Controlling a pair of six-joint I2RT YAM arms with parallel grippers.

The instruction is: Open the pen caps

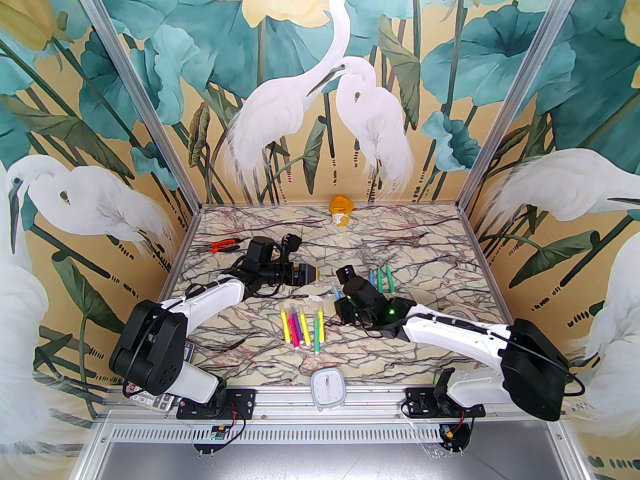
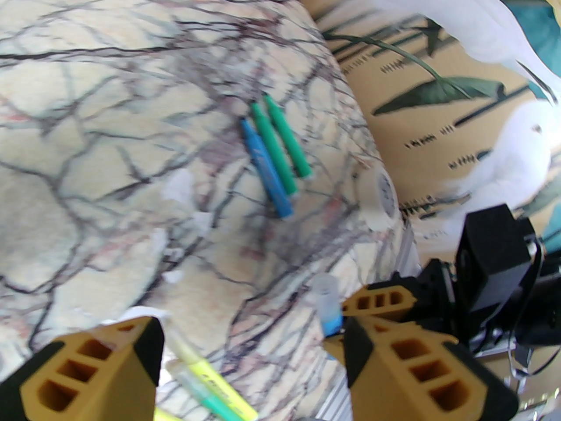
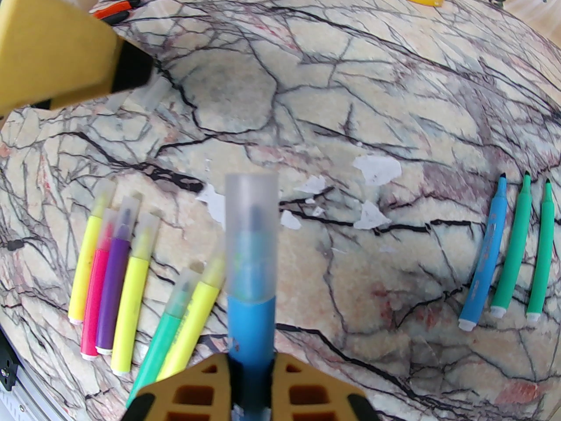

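My right gripper holds the blue pen's body, so my left gripper should open the pen next by grabbing its clear cap and pulling it away from the body.
My right gripper (image 3: 251, 369) is shut on a blue pen (image 3: 250, 322) whose clear cap (image 3: 251, 235) is still on, pointing away from the wrist. Above the table to its left, my left gripper (image 2: 250, 349) is open with nothing between its fingers (image 3: 65, 59); it also appears from above (image 1: 311, 273), just left of the held pen (image 1: 336, 292). Several capped pens (image 3: 113, 287) lie in a row on the marble table (image 1: 410, 228). Three uncapped pens, one blue (image 3: 484, 257) and two green (image 3: 513, 252), lie to the right. A loose clear cap (image 3: 152, 94) rests under the left fingertip.
Orange-handled pliers (image 1: 223, 244) lie at the back left and a yellow cup (image 1: 341, 210) stands at the back edge. A white timer (image 1: 326, 383) sits at the front edge, a tape roll (image 2: 381, 195) at the right edge. Patterned walls close in three sides.
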